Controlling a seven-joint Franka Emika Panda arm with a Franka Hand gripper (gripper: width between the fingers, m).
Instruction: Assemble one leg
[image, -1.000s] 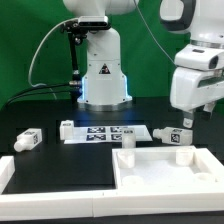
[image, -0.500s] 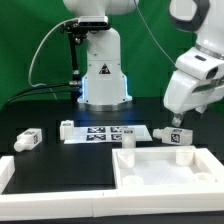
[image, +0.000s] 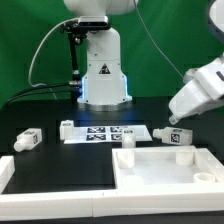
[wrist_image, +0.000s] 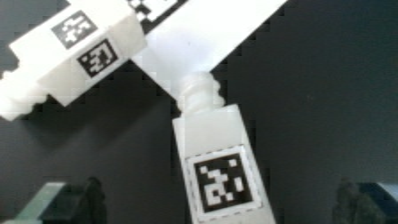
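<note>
The leg's narrow end should stay free to go into the tray, so my gripper will next grab the leg by its tagged block body (image: 177, 137) (wrist_image: 222, 176).
A leg (image: 176, 136), a short white block with a black-and-white tag, lies on the black table at the exterior view's right, just behind the tray's far rim. My gripper (image: 173, 120) hangs tilted just above it, not touching. In the wrist view the same leg (wrist_image: 222, 165) lies lengthwise between my two dark fingertips (wrist_image: 71, 200), with the gripper (wrist_image: 217, 205) open and empty. A second tagged white piece (wrist_image: 80, 55) lies at the leg's narrow end. Two more legs (image: 30, 140) (image: 67, 130) lie at the exterior view's left.
The large white square tray (image: 165, 172) with a raised rim fills the front right. The marker board (image: 105, 133) lies mid-table in front of the robot base (image: 103, 75). A white rail (image: 8, 172) runs along the front left edge.
My gripper has tilted over and its body has swung up and toward the exterior view's right, with the fingertips staying above the leg. The leg has not moved.
</note>
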